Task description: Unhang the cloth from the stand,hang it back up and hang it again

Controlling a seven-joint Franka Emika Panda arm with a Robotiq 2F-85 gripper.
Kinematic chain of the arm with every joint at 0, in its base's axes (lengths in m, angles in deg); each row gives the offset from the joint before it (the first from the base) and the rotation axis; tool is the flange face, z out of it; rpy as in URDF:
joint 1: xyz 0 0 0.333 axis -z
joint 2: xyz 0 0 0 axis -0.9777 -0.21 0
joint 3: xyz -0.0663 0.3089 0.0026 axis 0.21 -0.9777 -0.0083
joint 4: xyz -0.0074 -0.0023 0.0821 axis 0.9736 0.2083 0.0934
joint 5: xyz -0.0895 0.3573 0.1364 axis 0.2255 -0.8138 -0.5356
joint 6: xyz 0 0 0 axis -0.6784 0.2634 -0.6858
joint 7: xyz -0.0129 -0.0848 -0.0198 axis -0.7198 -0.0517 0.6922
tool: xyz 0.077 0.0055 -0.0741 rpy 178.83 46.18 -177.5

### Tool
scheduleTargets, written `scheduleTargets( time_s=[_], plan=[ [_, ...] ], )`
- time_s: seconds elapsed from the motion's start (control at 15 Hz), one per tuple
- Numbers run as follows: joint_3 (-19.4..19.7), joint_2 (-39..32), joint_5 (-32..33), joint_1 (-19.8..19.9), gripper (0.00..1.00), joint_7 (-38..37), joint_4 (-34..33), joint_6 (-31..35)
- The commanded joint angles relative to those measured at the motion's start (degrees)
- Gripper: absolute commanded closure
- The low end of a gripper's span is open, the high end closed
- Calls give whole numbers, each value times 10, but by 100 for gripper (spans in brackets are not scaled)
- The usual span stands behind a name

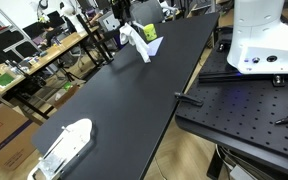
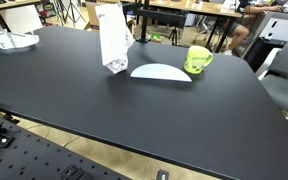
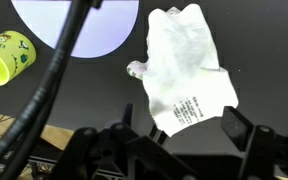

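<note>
I need to grab the white cloth (image 2: 112, 40) with my gripper by its labelled upper end and leave the rest hanging free. Then I can unhang it and lift it away.
The white cloth (image 2: 112, 40) hangs from the stand, stretched up and down above the black table (image 2: 134, 120), its lower end near the table surface, left of the yellow-green mug (image 2: 198, 60) and apart from it. In the wrist view the cloth (image 3: 184, 60) spreads away from my gripper (image 3: 181, 121), whose jaws stand wide apart with the cloth's labelled end between them, neither finger pressing it. The mug (image 3: 6, 55) lies at the left edge of that view. In an exterior view the cloth (image 1: 136, 40) hangs beside the mug (image 1: 150, 33) at the table's far end.
A flat white oblong object (image 2: 161, 71) lies between cloth and mug. Another white object (image 1: 64, 148) sits at the table's near end. The white robot base (image 1: 259, 35) stands on a perforated plate (image 1: 244, 115). A black cable (image 3: 54, 80) crosses the wrist view.
</note>
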Motion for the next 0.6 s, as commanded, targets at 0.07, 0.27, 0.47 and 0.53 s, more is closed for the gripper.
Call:
scheduleTargets(
  time_s=[0.07, 0.27, 0.47, 0.53],
  plan=[
    [18, -3, -8, 2, 0, 9, -3, 16],
    [23, -12, -27, -4, 0, 28, -8, 5],
    [24, -22, -56, -9, 0, 52, -13, 5],
    [24, -24, -68, -10, 25, 61, -15, 5]
  ],
)
